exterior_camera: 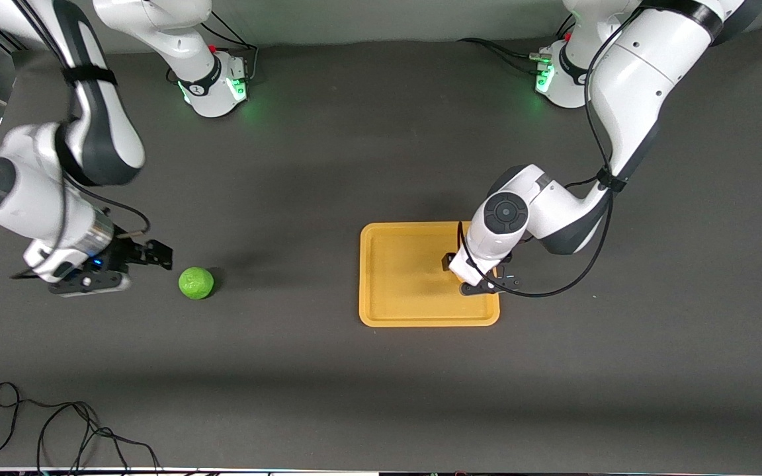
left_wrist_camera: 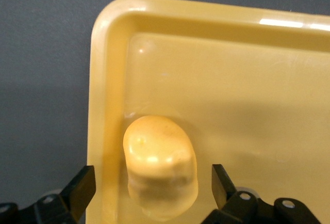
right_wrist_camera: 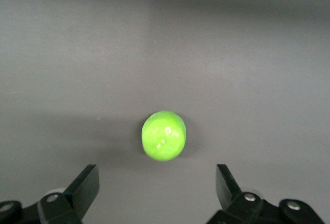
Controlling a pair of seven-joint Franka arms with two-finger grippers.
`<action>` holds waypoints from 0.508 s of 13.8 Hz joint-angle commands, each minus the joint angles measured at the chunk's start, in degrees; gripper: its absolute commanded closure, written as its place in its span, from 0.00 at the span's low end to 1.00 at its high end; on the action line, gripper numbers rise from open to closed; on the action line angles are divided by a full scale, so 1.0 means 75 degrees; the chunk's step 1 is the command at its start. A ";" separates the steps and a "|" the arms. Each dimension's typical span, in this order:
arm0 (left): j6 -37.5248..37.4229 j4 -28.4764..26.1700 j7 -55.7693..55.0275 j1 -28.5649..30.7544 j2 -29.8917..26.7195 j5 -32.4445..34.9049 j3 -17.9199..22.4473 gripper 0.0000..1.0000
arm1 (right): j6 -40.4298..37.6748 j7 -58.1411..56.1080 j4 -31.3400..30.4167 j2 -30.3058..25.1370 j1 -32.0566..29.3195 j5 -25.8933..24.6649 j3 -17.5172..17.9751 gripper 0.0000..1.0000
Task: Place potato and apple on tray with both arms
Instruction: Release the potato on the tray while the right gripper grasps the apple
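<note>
I will next grab the apple's round sides with my right gripper to bring the green apple (exterior_camera: 196,283) over to the yellow-orange tray (exterior_camera: 401,277).
The yellow-orange tray (exterior_camera: 401,277) lies on the dark table toward the left arm's end. My left gripper (exterior_camera: 478,272) is low over the tray's end nearest the left arm and covers the potato in the front view. In the left wrist view the potato (left_wrist_camera: 160,167) lies on the tray (left_wrist_camera: 232,90) near a corner, between the spread fingers of the left gripper (left_wrist_camera: 152,185), which do not touch it. The green apple (exterior_camera: 196,283) sits on the table toward the right arm's end. My right gripper (exterior_camera: 156,255) is open and empty beside it. The right wrist view shows the apple (right_wrist_camera: 163,136) just ahead of the right gripper (right_wrist_camera: 157,185).
A loose black cable (exterior_camera: 57,430) lies on the table near the front camera at the right arm's end. The two arm bases (exterior_camera: 215,86) (exterior_camera: 559,76) stand at the table's edge farthest from the camera.
</note>
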 commanded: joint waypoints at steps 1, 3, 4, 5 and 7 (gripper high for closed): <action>-0.0639 0.0103 -0.0192 0.0064 -0.0739 0.0098 0.0031 0.00 | 0.1274 0.0086 -0.0766 0.0306 0.0071 -0.0006 0.0011 0.00; -0.1738 0.0640 -0.0098 0.0274 -0.1302 -0.0019 -0.0039 0.00 | 0.1990 0.0086 -0.1061 0.0645 0.0142 -0.0006 -0.0001 0.00; -0.2429 0.1095 -0.0086 0.0345 -0.1478 -0.0217 -0.0051 0.00 | 0.2179 0.0074 -0.1097 0.0833 0.0130 -0.0006 -0.0001 0.00; -0.3166 0.1738 -0.0005 0.0369 -0.1550 -0.0567 -0.0039 0.00 | 0.2250 0.0086 -0.1097 0.0986 0.0118 -0.0006 -0.0001 0.00; -0.4585 0.3039 0.1160 0.0695 -0.1539 -0.1096 0.0008 0.00 | 0.2577 0.0086 -0.1097 0.1302 0.0118 -0.0006 -0.0001 0.00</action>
